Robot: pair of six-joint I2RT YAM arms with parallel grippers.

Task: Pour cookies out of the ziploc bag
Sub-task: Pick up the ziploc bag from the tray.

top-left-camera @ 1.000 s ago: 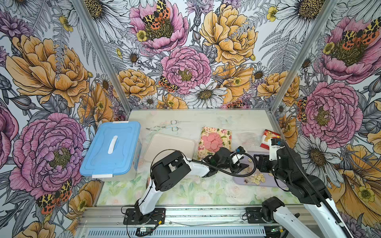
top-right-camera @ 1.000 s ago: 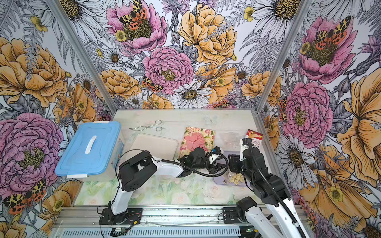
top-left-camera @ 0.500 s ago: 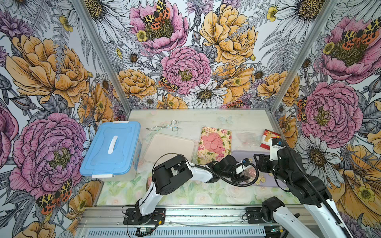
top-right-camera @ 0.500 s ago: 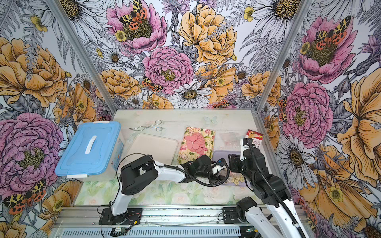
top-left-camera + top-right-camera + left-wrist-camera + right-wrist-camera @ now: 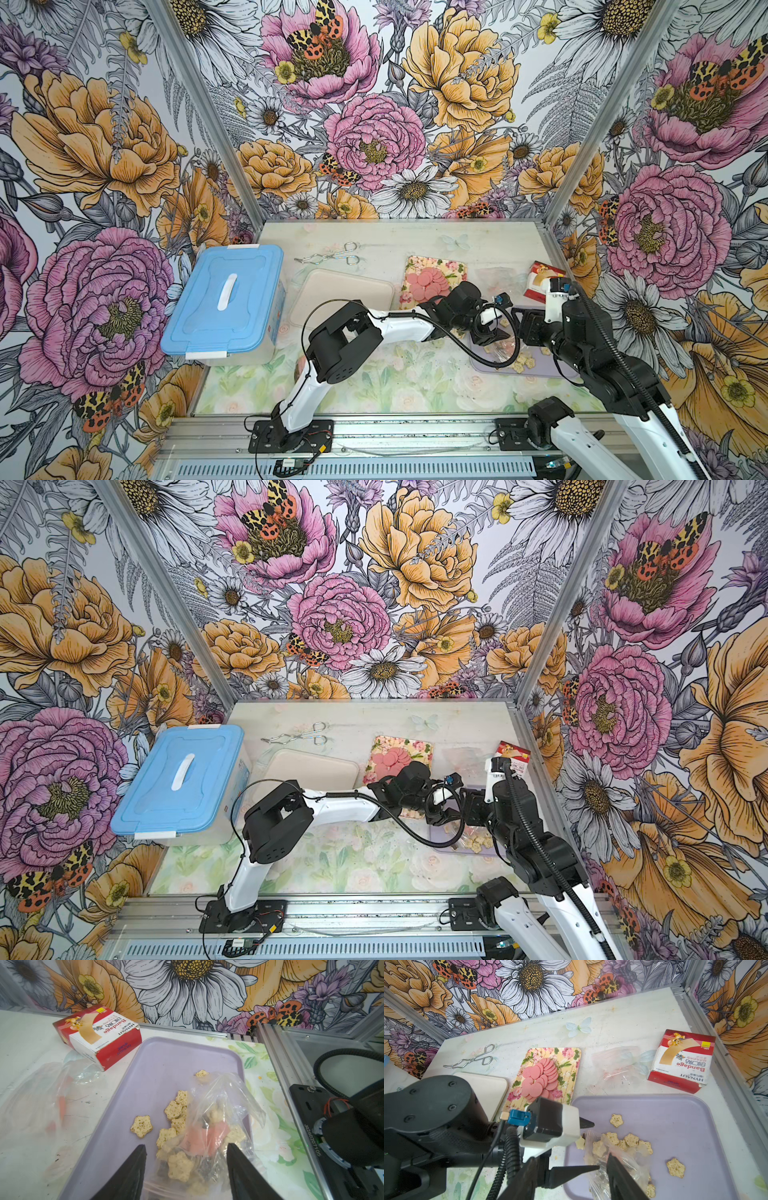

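Observation:
Next, the left gripper grabs the ziploc bag by the side nearest it, leaving the bag's far end free to lift and pour cookies out.
The clear ziploc bag [image 5: 216, 1118] lies crumpled on the lavender tray [image 5: 166, 1059], with beige star cookies [image 5: 179, 1165] and a pink patch still inside it. More star cookies [image 5: 676, 1167] lie loose on the tray [image 5: 695, 1115]. My left gripper [image 5: 186, 1144] is open, its fingers standing either side of the bag. The right gripper [image 5: 571, 1155] is also open: one finger [image 5: 618, 1176] rests at the bag [image 5: 623, 1159], and a left fingertip pokes in between its jaws. In both top views the two grippers meet over the tray [image 5: 557, 370] [image 5: 438, 833].
Pink round slices [image 5: 542, 1078] are piled on a floral tray [image 5: 571, 1057]. An empty clear bag [image 5: 618, 1064] and a red bandage box [image 5: 681, 1059] lie behind the lavender tray. A beige tray [image 5: 340, 297], metal tongs [image 5: 332, 257] and a blue-lidded bin [image 5: 224, 299] sit to the left.
The left arm has moved toward the back, and its gripper is still over the lavender tray. Both pairs of jaws have widened a little.

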